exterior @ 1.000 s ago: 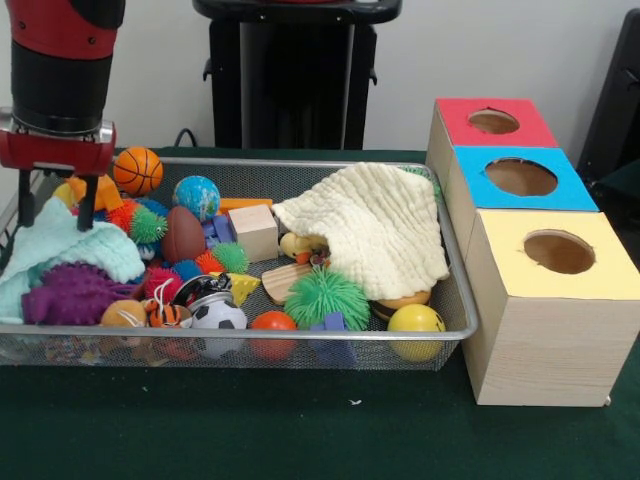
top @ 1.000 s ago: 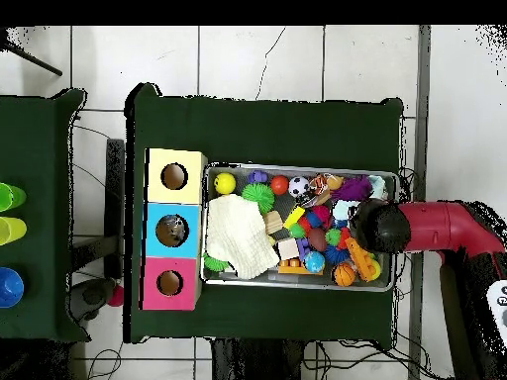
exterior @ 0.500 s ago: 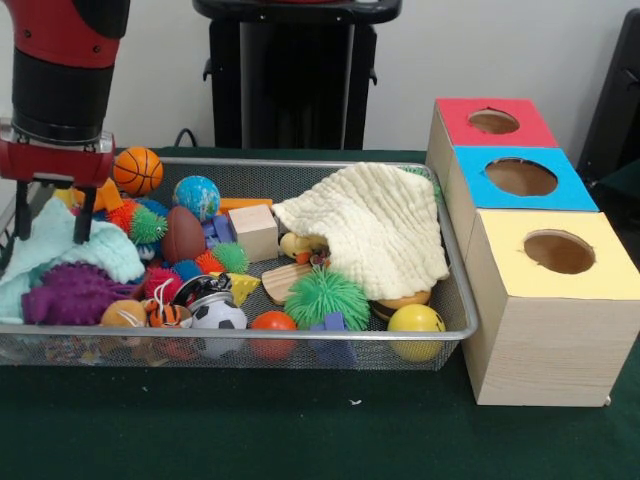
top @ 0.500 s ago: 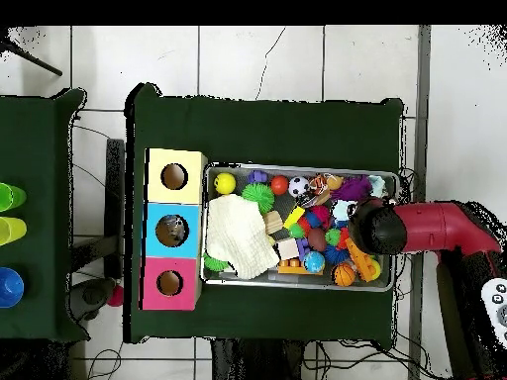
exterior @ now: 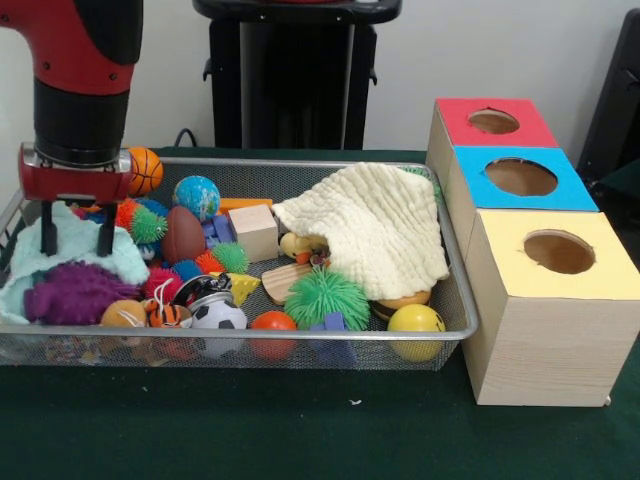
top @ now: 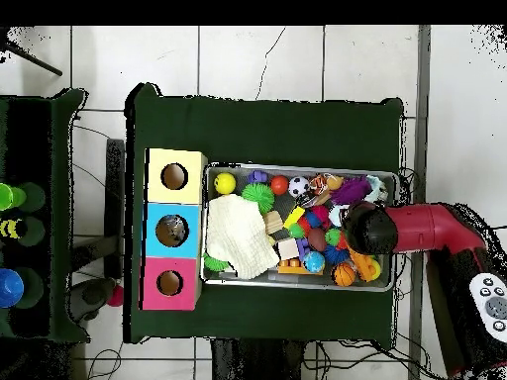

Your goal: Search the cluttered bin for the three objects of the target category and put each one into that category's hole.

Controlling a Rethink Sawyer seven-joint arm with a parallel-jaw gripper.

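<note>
My gripper takes hold of the teal cloth by its raised upper folds next, since the rest of the cloth lies slack over the toys.
The silver wire-mesh bin (exterior: 300, 333) sits on the green table, full of toys; it also shows in the overhead view (top: 297, 166). A small shiny metal tin (exterior: 203, 291) lies near the bin's front wall, between a soccer ball and spiky balls. No other silvery item shows. My gripper (exterior: 76, 243) is open at the bin's left end, its tips down on a pale mint cloth (exterior: 60, 255). In the overhead view the arm's wrist (top: 368, 228) covers it. The blue-topped box's hole (exterior: 521, 177) is to the right of the bin, also visible from overhead (top: 172, 232).
A cream cloth (exterior: 370, 235) drapes over the bin's right half. A purple octopus-like toy (exterior: 75, 293), a wooden block (exterior: 253, 230), a green spiky ball (exterior: 325, 295) and a basketball (exterior: 146, 170) lie about. Red-topped (exterior: 493, 121) and yellow-topped (exterior: 558, 251) boxes flank the blue one.
My gripper has come lower and a little to the right in the front view, down onto the mint cloth. It stays open. The toys have not moved.
</note>
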